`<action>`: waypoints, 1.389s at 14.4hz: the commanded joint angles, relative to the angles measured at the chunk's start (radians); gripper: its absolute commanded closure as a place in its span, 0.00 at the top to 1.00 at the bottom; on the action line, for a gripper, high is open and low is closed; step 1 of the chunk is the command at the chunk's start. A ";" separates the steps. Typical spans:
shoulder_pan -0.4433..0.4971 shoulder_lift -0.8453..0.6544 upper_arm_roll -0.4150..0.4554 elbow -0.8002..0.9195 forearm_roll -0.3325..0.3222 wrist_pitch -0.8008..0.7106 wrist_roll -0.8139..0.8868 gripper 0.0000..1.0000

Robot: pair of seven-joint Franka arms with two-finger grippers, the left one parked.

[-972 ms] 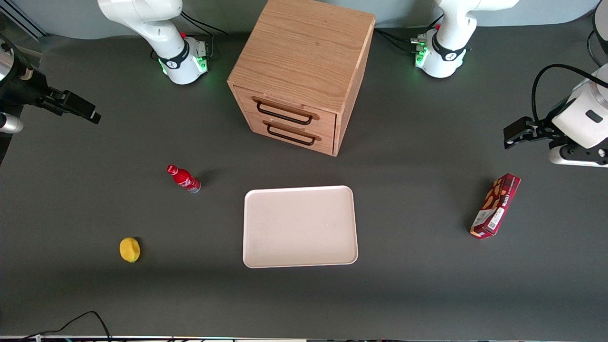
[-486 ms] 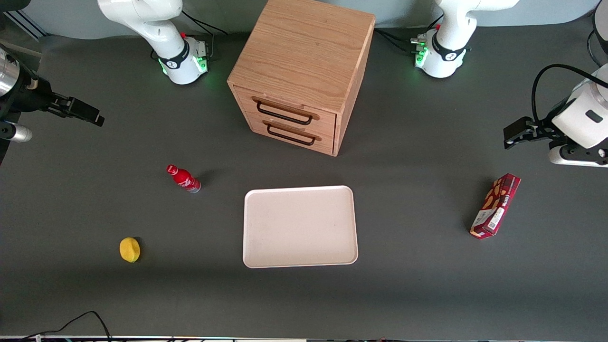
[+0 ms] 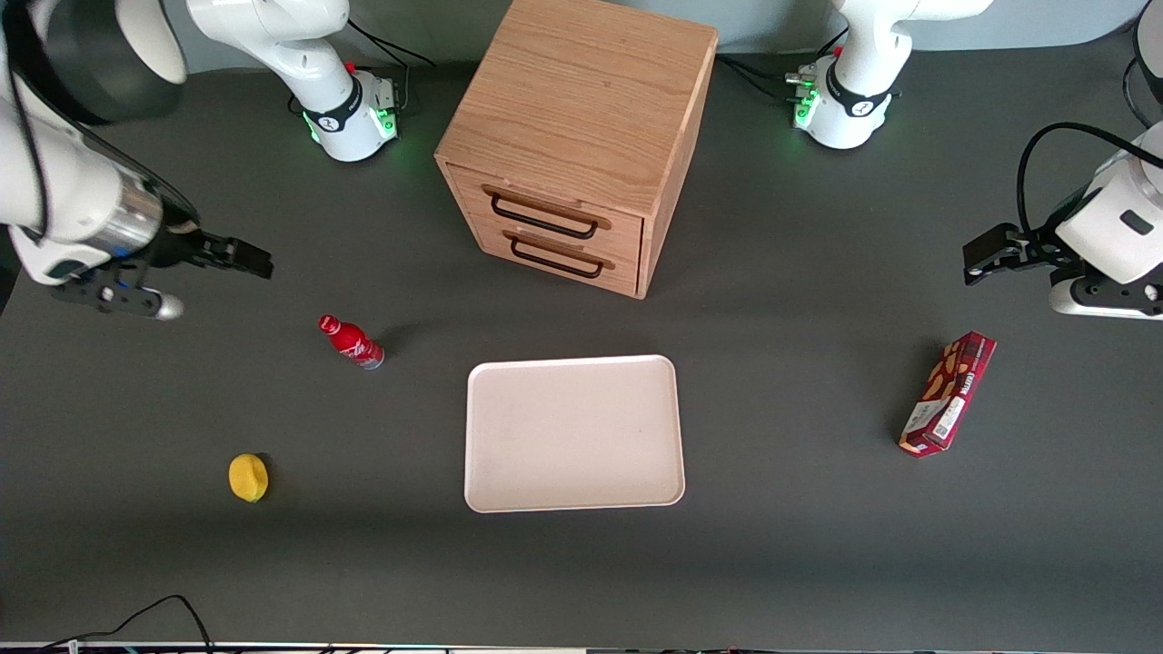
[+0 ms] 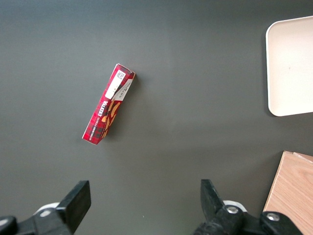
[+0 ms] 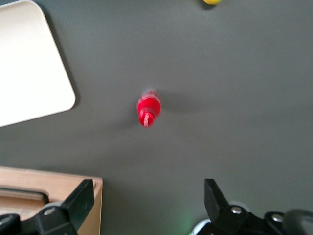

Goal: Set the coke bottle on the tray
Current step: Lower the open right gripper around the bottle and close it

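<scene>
My gripper grabs the coke bottle by its red cap (image 3: 329, 323) next, to place it on the tray (image 3: 573, 432).
The coke bottle (image 3: 351, 341), small and red with a red cap and silvery base, stands on the dark table beside the tray, toward the working arm's end; it also shows in the right wrist view (image 5: 148, 107). The tray (image 3: 573, 432), pale pinkish-white with rounded corners, lies empty in front of the cabinet; one corner of it shows in the right wrist view (image 5: 29, 68). My gripper (image 3: 247, 257) hangs open and empty high above the table, farther from the front camera than the bottle. Its jaws (image 5: 149, 205) stand wide apart with the bottle between them, well below.
A wooden two-drawer cabinet (image 3: 578, 136) stands farther from the front camera than the tray. A yellow lemon (image 3: 248, 477) lies nearer the camera than the bottle. A dark red snack box (image 3: 947, 392) lies toward the parked arm's end.
My gripper has moved in from the table's end toward the bottle, and more of the arm now shows. The bottle and the tray have not moved.
</scene>
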State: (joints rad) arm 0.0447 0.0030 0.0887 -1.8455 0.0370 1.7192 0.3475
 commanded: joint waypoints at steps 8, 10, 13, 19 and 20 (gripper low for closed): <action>0.007 0.055 0.014 -0.420 -0.017 0.599 0.053 0.89; 0.006 0.057 0.034 -0.435 -0.017 0.617 0.071 0.59; 0.006 0.052 0.036 -0.439 -0.020 0.617 0.068 0.00; 0.006 0.016 0.036 -0.381 -0.022 0.524 0.056 0.00; 0.006 0.005 0.036 -0.317 -0.023 0.425 0.054 0.00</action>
State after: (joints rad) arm 0.0451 0.0578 0.1250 -2.2482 0.0339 2.2812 0.3856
